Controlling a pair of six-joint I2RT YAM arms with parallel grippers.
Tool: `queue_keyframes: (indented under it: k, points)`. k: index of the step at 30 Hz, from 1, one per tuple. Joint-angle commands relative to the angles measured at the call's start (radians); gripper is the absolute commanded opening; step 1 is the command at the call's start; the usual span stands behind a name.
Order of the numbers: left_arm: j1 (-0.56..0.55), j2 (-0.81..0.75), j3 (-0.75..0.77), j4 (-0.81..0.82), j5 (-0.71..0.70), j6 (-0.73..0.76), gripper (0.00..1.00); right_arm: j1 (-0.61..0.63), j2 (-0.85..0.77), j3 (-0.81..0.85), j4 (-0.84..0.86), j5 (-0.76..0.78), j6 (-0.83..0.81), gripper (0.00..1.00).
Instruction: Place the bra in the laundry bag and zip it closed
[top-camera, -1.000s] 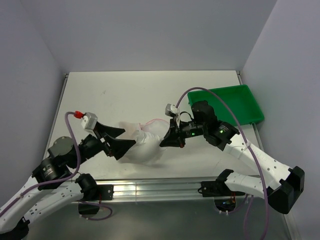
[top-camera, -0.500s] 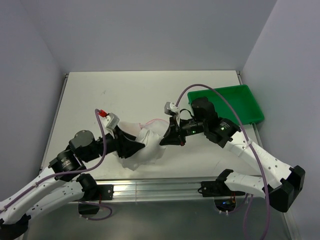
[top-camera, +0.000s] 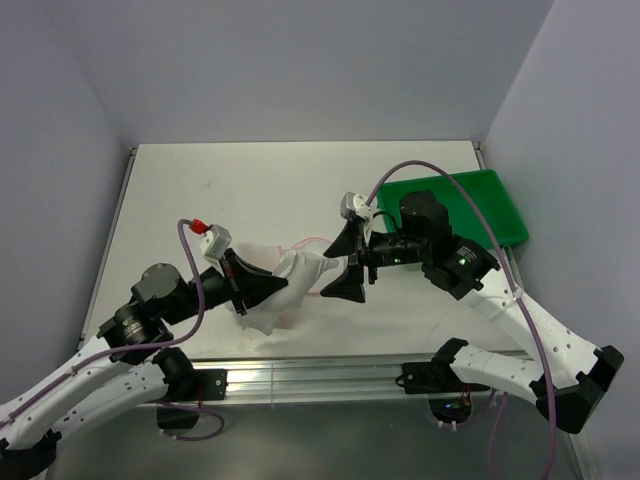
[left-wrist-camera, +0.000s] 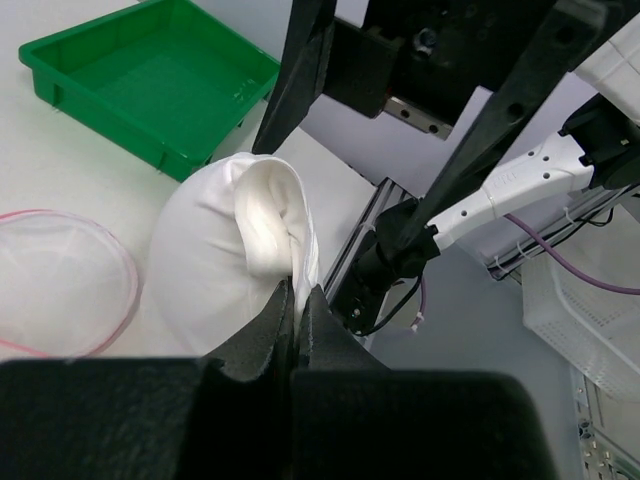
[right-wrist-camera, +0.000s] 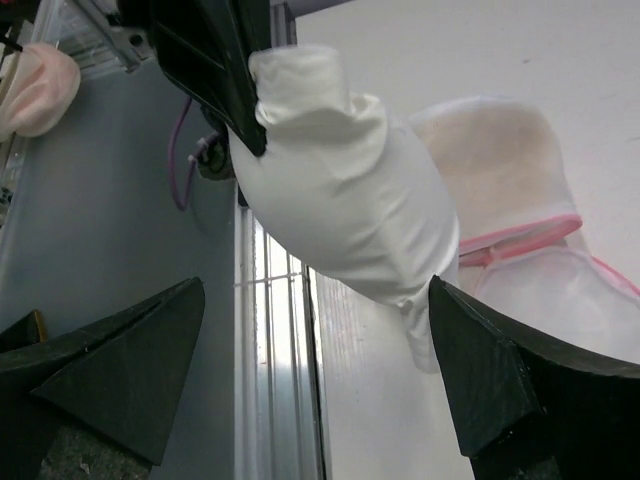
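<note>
I will next pinch the bra's free narrow end (top-camera: 334, 263) with my right gripper, across from my left gripper. The cup then stays free to go into the laundry bag (top-camera: 260, 256) first.
The bra (top-camera: 303, 272) shows as a pale rounded cup (left-wrist-camera: 225, 235) lifted off the table. My left gripper (top-camera: 283, 291) is shut on the cup's edge (left-wrist-camera: 297, 296), its black fingers (right-wrist-camera: 215, 60) pinching the top fold in the right wrist view. My right gripper (top-camera: 346, 265) stands open just right of the cup (right-wrist-camera: 340, 190), its jaws wide on either side and touching nothing (right-wrist-camera: 312, 300). The laundry bag (left-wrist-camera: 60, 280), white mesh with a pink zipper band (right-wrist-camera: 520, 232), lies on the table behind the cup (top-camera: 268, 255). Tan fabric (right-wrist-camera: 490, 160) shows through its mesh.
A green plastic tray (top-camera: 470, 210) stands at the table's right edge, behind the right arm, and shows at the top left in the left wrist view (left-wrist-camera: 150, 80). The aluminium rail (top-camera: 300, 378) runs along the near table edge.
My left gripper closed on the bra cup after moving in toward it. My right gripper let go, opened wide and drew back slightly to the right.
</note>
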Motion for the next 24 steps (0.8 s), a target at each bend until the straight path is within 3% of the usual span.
queue_keyframes:
  k: [1, 13, 19, 24]
  points:
    - [-0.001, 0.028, -0.004, 0.102, 0.011, -0.023, 0.0, 0.003, -0.021, 0.081, 0.04, 0.013, 0.013, 1.0]
    - [-0.001, 0.111, 0.002, 0.264, 0.13, -0.038, 0.0, 0.051, 0.123, 0.156, -0.006, -0.006, -0.052, 1.0]
    - [-0.001, 0.12, 0.008, 0.272, 0.104, -0.035, 0.0, 0.071, 0.139, 0.096, 0.025, -0.056, -0.044, 1.0]
    - [-0.001, 0.119, -0.007, 0.298, 0.091, -0.035, 0.0, 0.095, 0.091, -0.02, 0.144, -0.098, 0.0, 0.99]
